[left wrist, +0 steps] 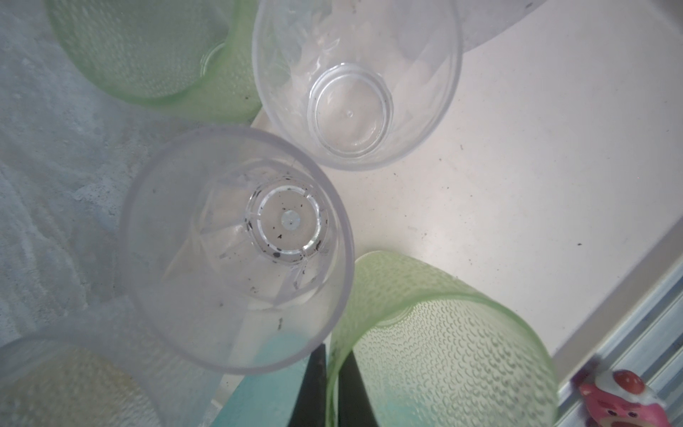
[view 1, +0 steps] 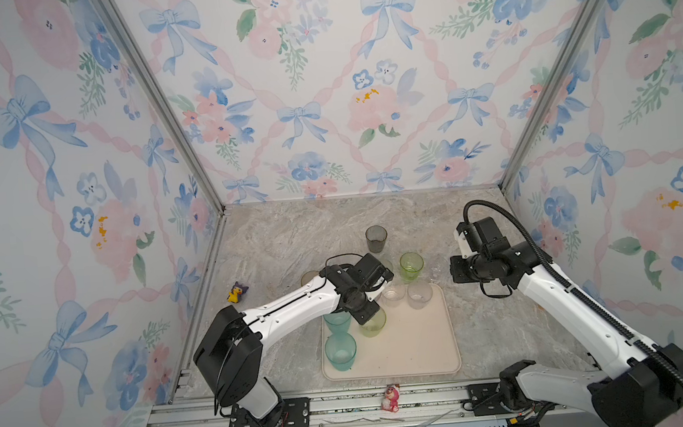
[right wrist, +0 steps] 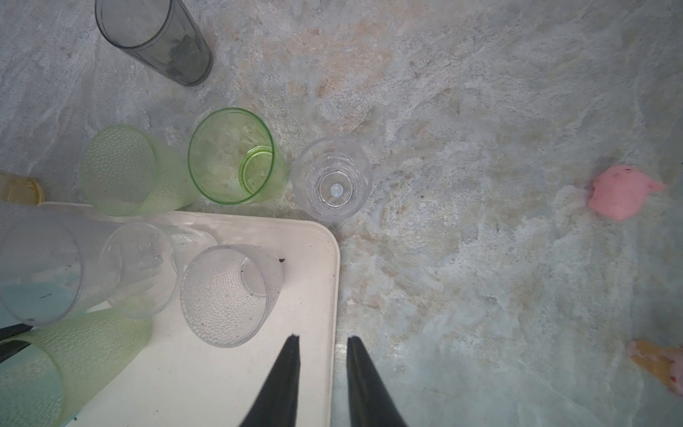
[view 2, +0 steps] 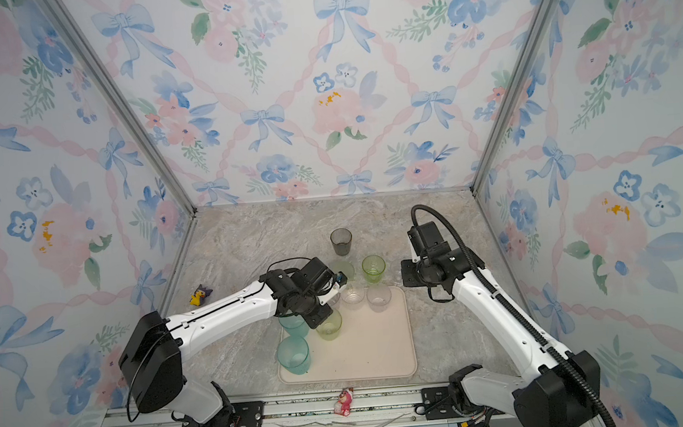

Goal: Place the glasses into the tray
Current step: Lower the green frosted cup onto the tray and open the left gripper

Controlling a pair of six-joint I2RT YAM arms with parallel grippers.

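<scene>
The pale green dimpled glass has its base above a flat surface, so I will open my left gripper. The glass would stay on the tray.
The cream tray lies at the front middle of the table. On it stand two teal glasses and three clear glasses. My left gripper is shut on the rim of a pale green dimpled glass over the tray's far left part; whether its base rests on the tray I cannot tell. My right gripper hangs open and empty above the tray's right edge near its far corner. Off the tray stand a green glass, a smoky grey glass and a small clear glass.
A yellow-and-purple duck toy sits at the table's left edge. A pink figurine stands on the front rail. Another pale green glass and a yellowish glass stand just behind the tray, partly hidden by my left arm.
</scene>
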